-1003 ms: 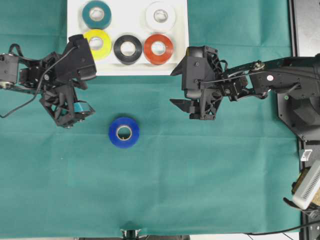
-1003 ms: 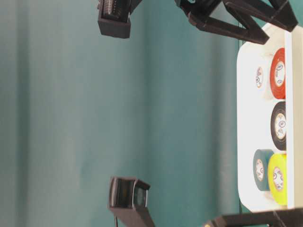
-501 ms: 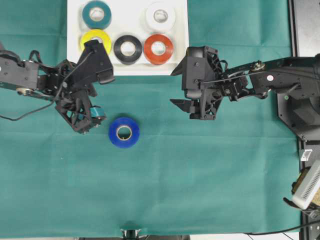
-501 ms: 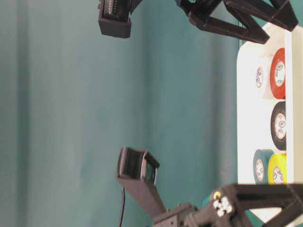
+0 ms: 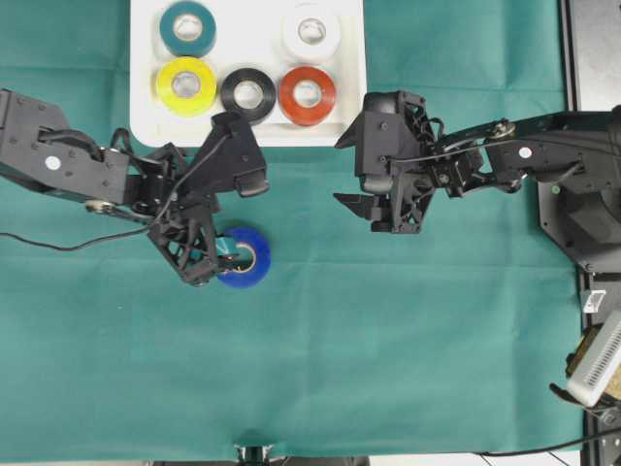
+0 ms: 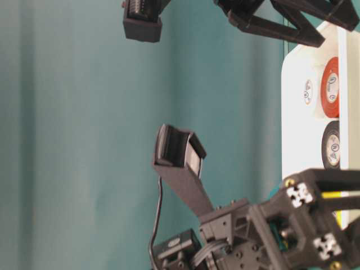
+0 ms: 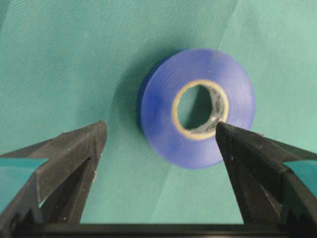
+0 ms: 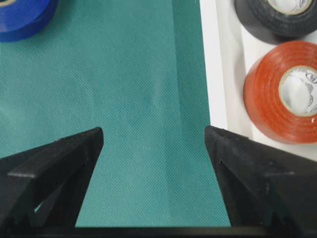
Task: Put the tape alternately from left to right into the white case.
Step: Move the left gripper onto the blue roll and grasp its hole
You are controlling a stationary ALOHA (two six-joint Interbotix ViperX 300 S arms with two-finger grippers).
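Observation:
It isn't time to close on the blue roll yet: one finger of my left gripper is above the cardboard core's rim (image 5: 252,259) and the other is above cloth, so I need to first lower the gripper.
The white case (image 5: 344,68) at the top of the green cloth holds teal tape (image 5: 187,27), white tape (image 5: 310,31), yellow tape (image 5: 186,85), black tape (image 5: 248,93) and red-orange tape (image 5: 308,94). A blue roll (image 5: 248,258) lies flat on the cloth below the case. My left gripper (image 5: 209,264) hangs open at its left edge. In the left wrist view the blue roll (image 7: 198,114) sits just ahead of the left gripper (image 7: 161,131), off to the right, one fingertip overlapping it. My right gripper (image 5: 374,214) is open over bare cloth, right of the case's corner.
The right wrist view shows the case rim (image 8: 213,74) beside the right gripper (image 8: 153,134), with the red-orange roll (image 8: 282,91) and black roll (image 8: 282,17) inside. Green cloth covers the table; dark equipment (image 5: 592,116) stands at the right edge.
My left arm has swung right and down from beside the case to the blue roll, staying open. The right arm and all rolls have held still.

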